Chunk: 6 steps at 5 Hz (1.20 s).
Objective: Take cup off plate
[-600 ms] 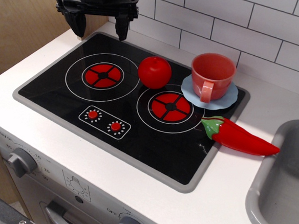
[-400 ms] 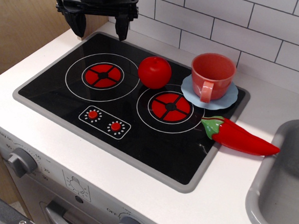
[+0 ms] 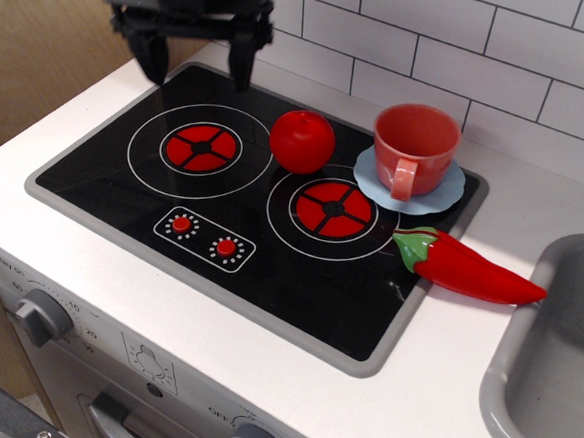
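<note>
The coral-red cup has to come off the light-blue plate (image 3: 444, 195), so my gripper will next take hold of the cup by its handle (image 3: 404, 180).
The coral-red cup (image 3: 415, 147) stands upright on the light-blue plate (image 3: 444, 195) at the back right corner of the black toy stove (image 3: 123, 192), its handle facing the front. My gripper (image 3: 199, 75) hangs open and empty over the stove's back left corner, far to the left of the cup, its two black fingers (image 3: 244, 67) wide apart.
A round red tomato (image 3: 301, 141) sits between the two burners, left of the cup. A long red chili pepper (image 3: 467, 267) lies in front of the plate. A grey sink (image 3: 553, 358) is at the right. A white tiled wall runs behind.
The gripper has shifted slightly right and down. The cup, plate and other things have not moved.
</note>
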Each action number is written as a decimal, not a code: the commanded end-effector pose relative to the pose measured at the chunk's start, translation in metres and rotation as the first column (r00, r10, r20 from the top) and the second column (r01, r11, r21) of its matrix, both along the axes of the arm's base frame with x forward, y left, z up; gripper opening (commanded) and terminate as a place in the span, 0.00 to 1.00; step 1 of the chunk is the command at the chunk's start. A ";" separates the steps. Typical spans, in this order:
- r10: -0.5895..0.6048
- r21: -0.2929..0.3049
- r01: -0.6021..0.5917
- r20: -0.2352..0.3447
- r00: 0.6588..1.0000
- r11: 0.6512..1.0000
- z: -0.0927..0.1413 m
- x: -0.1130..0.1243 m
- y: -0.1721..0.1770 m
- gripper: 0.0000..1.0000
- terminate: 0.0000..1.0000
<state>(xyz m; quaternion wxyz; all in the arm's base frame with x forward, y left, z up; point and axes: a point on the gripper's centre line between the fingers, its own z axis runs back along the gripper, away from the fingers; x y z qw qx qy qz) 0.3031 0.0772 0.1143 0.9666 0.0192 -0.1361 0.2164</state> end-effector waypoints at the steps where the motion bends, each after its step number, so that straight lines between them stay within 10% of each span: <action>1: -0.043 0.002 0.043 0.026 0.999 0.999 0.030 0.002 -0.031 1.00 0.00; 6: -0.113 -0.009 0.114 0.057 0.992 0.993 0.000 -0.002 -0.130 1.00 0.00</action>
